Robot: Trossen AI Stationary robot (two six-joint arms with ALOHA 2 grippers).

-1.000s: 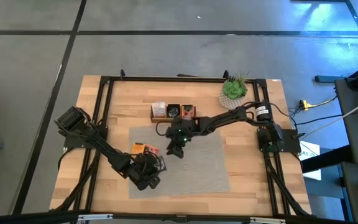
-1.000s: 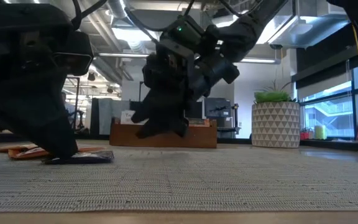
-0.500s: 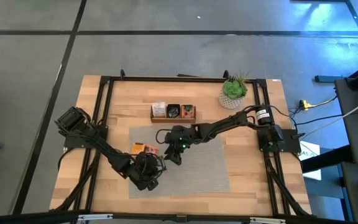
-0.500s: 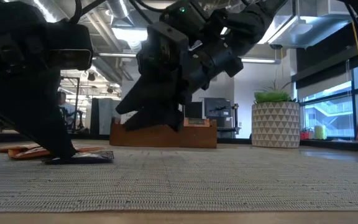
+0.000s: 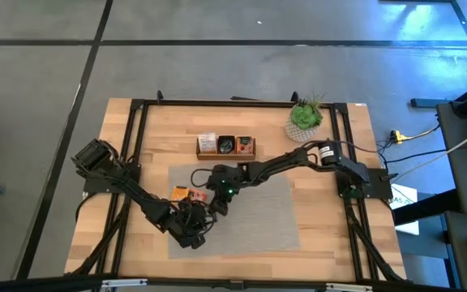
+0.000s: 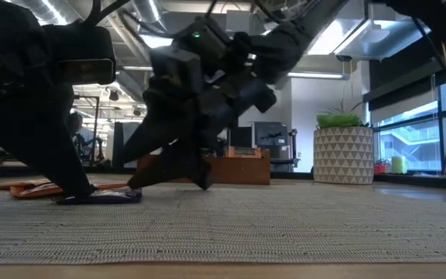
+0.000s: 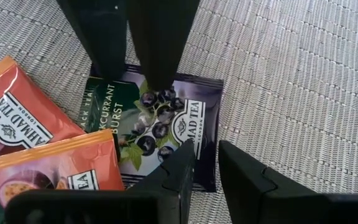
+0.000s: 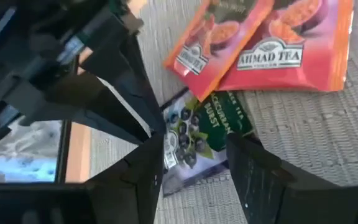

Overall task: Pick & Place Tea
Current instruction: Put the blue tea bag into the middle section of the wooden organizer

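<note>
My right gripper grabs the sachet's edge point(image 8: 194, 169) by the green lettering next, to stand the dark blackcurrant sachet in the tray's middle section.
A dark blackcurrant tea sachet point(image 7: 166, 127) lies flat on the grey mat, next to two orange sachets point(image 7: 23, 130) that overlap each other. My left gripper point(image 7: 207, 165) stands over the dark sachet's edge with only a narrow gap between its fingers. My right gripper point(image 8: 191, 168) is open and slants down at the same dark sachet point(image 8: 197, 140) from the far side, its fingertips just over it. In the high view both grippers meet near the mat's left part, left point(image 5: 194, 221) and right point(image 5: 215, 204). More sachets stand in the wooden tray point(image 5: 226, 146). My left gripper comes from above, slanting, and one fingertip point(image 7: 179, 165) rests on the dark sachet near its edge point(image 7: 216, 143); the other stands just off it over the mat. The sachet stays flat on the mat point(image 6: 103, 198). Whether my right gripper touches the sachet I cannot tell.
The three-compartment tray point(image 6: 231, 167) stands beyond the mat toward the far edge, a potted plant point(image 5: 305, 120) to its right. The grey mat point(image 5: 258, 215) has free room on its right half. The black frame rails run along both table sides.
My right gripper has moved from in front of the tray toward the table's left and near edge and down, tipping lower until its open fingers reach the dark sachet beside my left gripper. The sachets have stayed where they were.
</note>
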